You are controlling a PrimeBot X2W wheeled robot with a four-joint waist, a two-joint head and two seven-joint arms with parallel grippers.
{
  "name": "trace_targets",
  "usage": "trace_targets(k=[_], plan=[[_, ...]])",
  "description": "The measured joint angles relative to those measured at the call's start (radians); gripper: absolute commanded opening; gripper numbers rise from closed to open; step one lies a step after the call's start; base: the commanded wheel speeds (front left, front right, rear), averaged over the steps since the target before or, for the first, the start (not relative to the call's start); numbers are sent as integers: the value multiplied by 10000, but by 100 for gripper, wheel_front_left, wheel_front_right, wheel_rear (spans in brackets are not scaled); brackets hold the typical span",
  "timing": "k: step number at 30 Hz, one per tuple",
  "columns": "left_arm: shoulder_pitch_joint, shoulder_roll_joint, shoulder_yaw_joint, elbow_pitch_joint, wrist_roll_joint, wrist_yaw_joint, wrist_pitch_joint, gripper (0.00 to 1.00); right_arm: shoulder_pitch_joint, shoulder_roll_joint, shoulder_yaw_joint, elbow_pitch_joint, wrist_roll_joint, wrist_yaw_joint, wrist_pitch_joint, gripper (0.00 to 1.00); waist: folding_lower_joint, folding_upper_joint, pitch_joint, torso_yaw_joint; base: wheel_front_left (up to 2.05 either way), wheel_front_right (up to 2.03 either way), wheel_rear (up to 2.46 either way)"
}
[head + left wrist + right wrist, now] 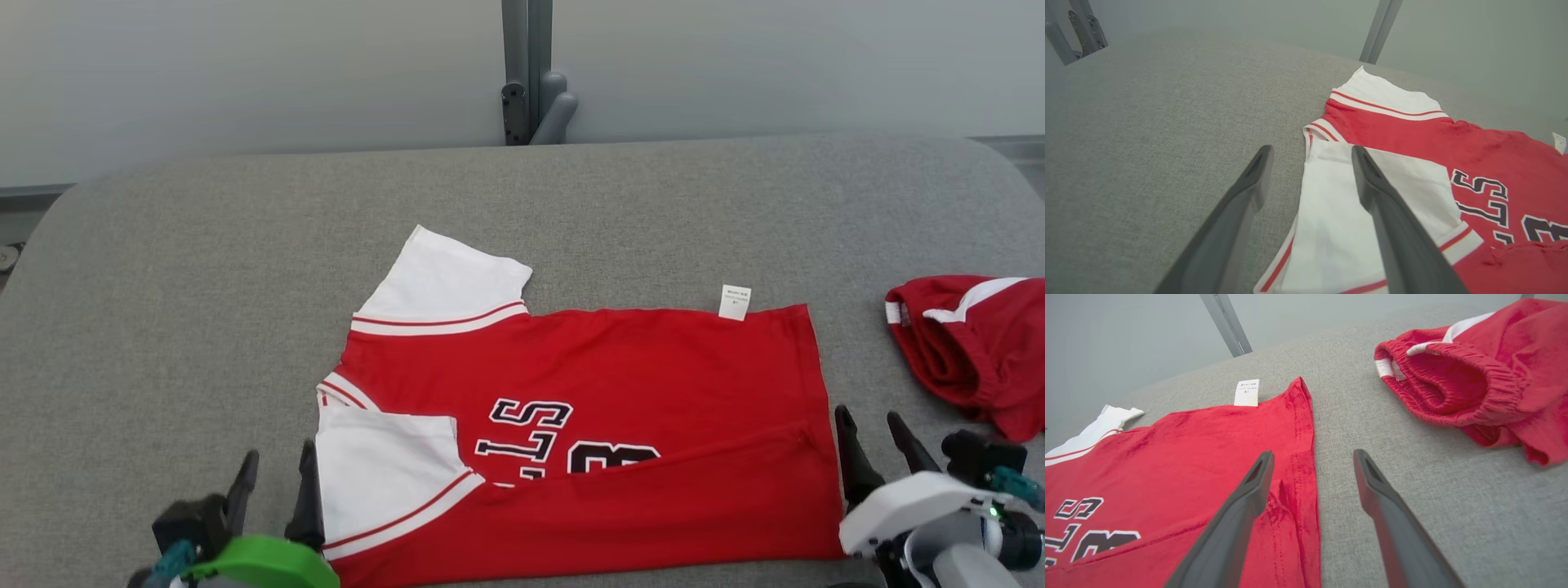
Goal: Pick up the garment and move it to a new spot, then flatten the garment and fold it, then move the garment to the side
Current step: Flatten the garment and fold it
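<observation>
My left gripper grabs the outspread white sleeve by its cuff end (465, 255) next, to fold the jersey over its lettering (529, 433).
The garment (620, 384) is a red jersey with white sleeves and black-and-white lettering, lying flat on the grey table, its near edge folded up over the lettering. My left gripper (277, 469) stands open at the garment's left edge, beside the near white sleeve (1339, 228); one finger hangs over the sleeve, the other over bare table, with nothing between them. My right gripper (875, 437) stands open at the garment's right hem (1302, 457), one finger above the red cloth, the other above the table, holding nothing.
A second red piece of clothing (976, 347) with white trim lies bunched at the table's right edge, close to my right gripper. The grey cloth-covered table (204, 286) has bare room at the left and back. A grey post (531, 73) stands behind it.
</observation>
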Motion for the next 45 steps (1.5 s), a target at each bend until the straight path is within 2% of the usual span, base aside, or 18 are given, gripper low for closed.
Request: trace_targets(k=[6,12,22,23,24,25,26,27,28,35,45], plan=[[-1907,201,-382,-35,433,0,0,100,-1574,6,201,100,-314,0,0,100,0,0,678,-28,0,0,0],[-3618,504,-1118,924,474,0,0,100,-3014,-42,545,930,-506,0,0,100,0,0,1490,-106,0,0,0],[-5234,727,-1902,1883,217,0,-2,100,-4312,-113,842,1820,-568,0,0,100,0,0,2686,-237,0,0,0],[-5367,752,-1948,1937,180,0,0,100,-4402,-111,880,1843,-568,0,0,91,0,0,2790,-246,0,0,0],[-5494,780,-2000,1990,127,0,-2,100,-4476,-113,918,1852,-564,0,0,62,0,0,2887,-253,0,0,0],[-5626,819,-2054,2038,107,0,-2,100,-4541,-115,965,1860,-546,0,0,45,0,0,2985,-260,0,0,0],[-5749,863,-2117,2086,82,0,0,100,-4607,-113,1018,1866,-523,0,0,38,0,0,3075,-266,0,0,0],[-5866,890,-2167,2138,56,0,0,100,-4660,-119,1080,1864,-508,0,0,22,0,0,3162,-271,0,0,0],[-5975,907,-2215,2188,23,0,-2,100,-4703,-127,1126,1860,-497,0,0,0,0,0,3248,-277,0,0,0],[-6870,1179,-2859,2796,-155,0,-2,100,-4885,-161,1421,1636,-203,0,0,0,0,0,3722,-373,0,0,0],[-8823,1609,-3902,4846,-1214,0,491,100,-5060,-67,1845,890,13,0,-2,0,1,0,4300,-853,0,0,0]])
